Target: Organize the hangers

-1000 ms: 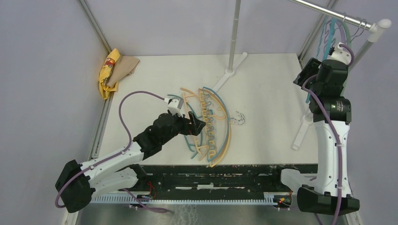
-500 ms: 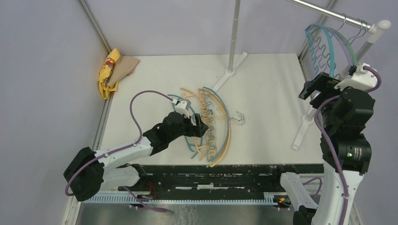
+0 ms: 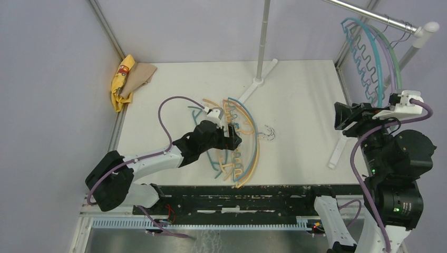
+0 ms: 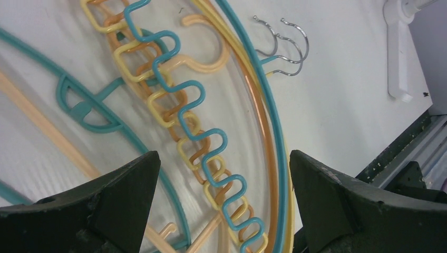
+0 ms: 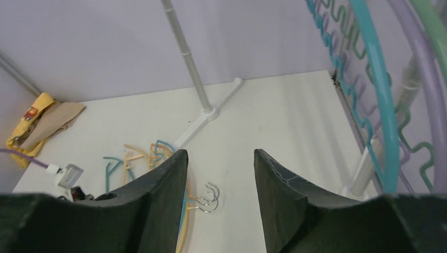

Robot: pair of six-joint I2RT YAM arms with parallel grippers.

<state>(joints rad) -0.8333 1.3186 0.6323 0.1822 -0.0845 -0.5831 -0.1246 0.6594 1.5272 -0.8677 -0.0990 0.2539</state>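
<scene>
The top teal hanger has a smooth curved bar [image 3: 257,142] [image 4: 270,100], and my left gripper should grab it there, beside its hook. The bar's end will then stay free to hand to my right gripper.
A pile of teal, tan-orange and yellow hangers [image 3: 243,145] lies flat on the white table, its metal hooks [image 3: 269,133] pointing right. My left gripper [image 3: 234,138] is open just above the pile. In the left wrist view [image 4: 224,174] a teal wavy hanger [image 4: 200,121] lies between the fingers [image 4: 121,195], untouched. Teal, lilac and green hangers [image 3: 377,55] hang on the rail at the back right. My right gripper [image 3: 342,116] is open and empty, below and in front of them. In the right wrist view [image 5: 220,158] the hung hangers [image 5: 377,79] are at the right.
A yellow-and-tan cloth [image 3: 129,79] lies at the table's back left corner. The rack's upright pole [image 3: 262,42] and its white foot [image 3: 258,81] stand at the back middle. The rail [image 3: 369,11] runs across the top right, and a second white foot [image 3: 337,150] sits by the right edge.
My left arm has reached further right over the pile. My right arm has pulled up and away from the rail, uncovering the hung hangers.
</scene>
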